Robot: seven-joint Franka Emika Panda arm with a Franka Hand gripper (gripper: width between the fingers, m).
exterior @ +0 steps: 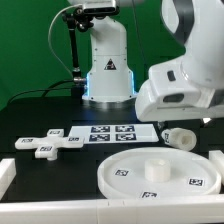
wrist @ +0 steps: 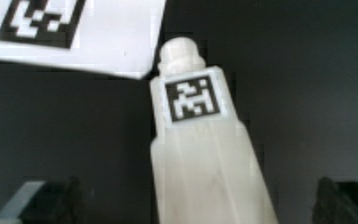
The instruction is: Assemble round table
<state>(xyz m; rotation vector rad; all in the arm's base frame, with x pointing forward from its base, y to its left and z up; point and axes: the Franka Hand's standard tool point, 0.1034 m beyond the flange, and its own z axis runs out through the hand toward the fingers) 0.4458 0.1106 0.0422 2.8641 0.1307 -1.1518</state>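
Note:
My gripper is going to grab the leg by its plain thick end (exterior: 186, 139) (wrist: 213, 192) next. That leaves the leg's knobbed tip free to go into the middle of the round disc.
The short cylinder leg (wrist: 202, 130) lies on the black table with a square tag on its side. It also shows in the exterior view (exterior: 181, 136), at the exterior view's right. My gripper (wrist: 194, 203) is open and straddles the leg. Its dark fingertips (wrist: 34, 200) stand apart from the leg, with a gap on each side. The large rimmed round disc (exterior: 160, 172) lies flat at the front. The cross-shaped piece (exterior: 50, 143) lies at the exterior view's left. In the exterior view the arm's white hand (exterior: 178, 88) hides the fingers.
The marker board (exterior: 112, 133) lies between the cross-shaped piece and the leg; its corner (wrist: 69, 35) shows close to the leg's tip in the wrist view. A white rail (exterior: 20, 172) borders the table's front and sides. The robot base (exterior: 108, 70) stands behind.

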